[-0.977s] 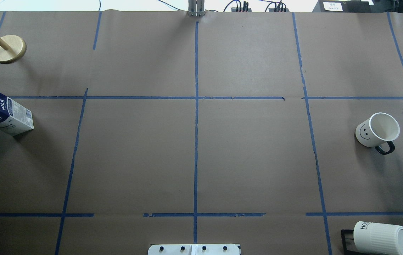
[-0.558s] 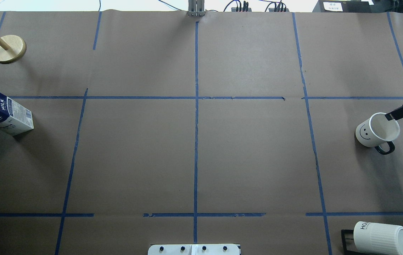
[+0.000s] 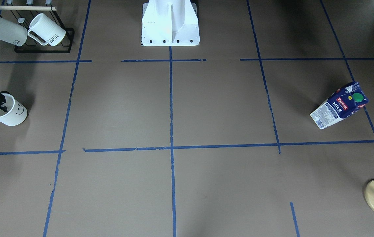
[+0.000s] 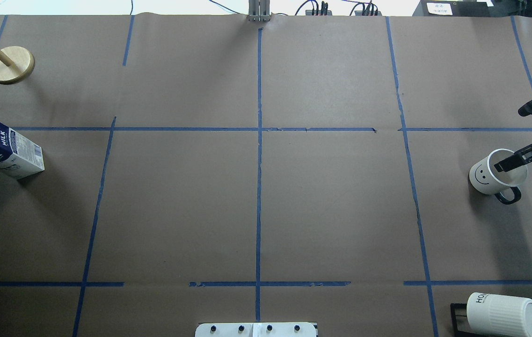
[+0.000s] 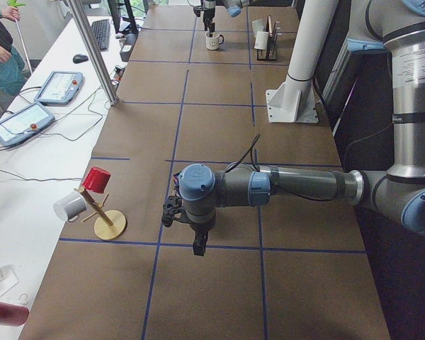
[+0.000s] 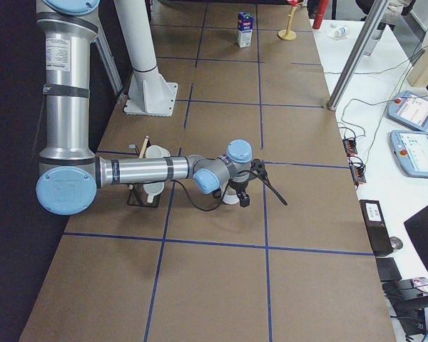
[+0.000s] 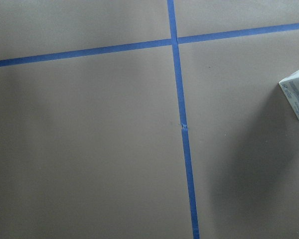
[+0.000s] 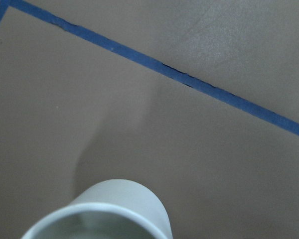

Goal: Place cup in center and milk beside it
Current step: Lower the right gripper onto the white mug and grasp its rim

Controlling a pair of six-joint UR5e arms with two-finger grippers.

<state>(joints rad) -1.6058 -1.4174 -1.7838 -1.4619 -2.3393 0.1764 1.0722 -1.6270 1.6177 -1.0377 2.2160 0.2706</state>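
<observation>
I need to grab the white cup by its rim (image 3: 15, 99) (image 8: 97, 206) with my right gripper next, and then my gripper can place the cup in the center.
The white smiley cup (image 4: 486, 175) stands upright at the table's right side, and shows in the front view (image 3: 9, 115) and at the bottom of the right wrist view (image 8: 104, 214). My right gripper (image 4: 509, 139) is open. One finger (image 4: 509, 161) hangs over the cup's mouth and the other is beyond the far rim. The milk (image 4: 6, 150) stands at the far left, also in the front view (image 3: 339, 107). My left gripper (image 5: 196, 241) hovers near it and shows only in the left side view, where it is open. The center (image 4: 259, 129) is bare.
A black rack with ribbed HOME mugs (image 4: 504, 313) stands at the near right corner. A wooden peg stand (image 4: 10, 64) stands at the far left. The robot's white base (image 3: 170, 24) is at the near middle edge.
My right gripper has come in from the right edge, and one finger now hangs over the cup's mouth. The cup and the milk have not moved.
</observation>
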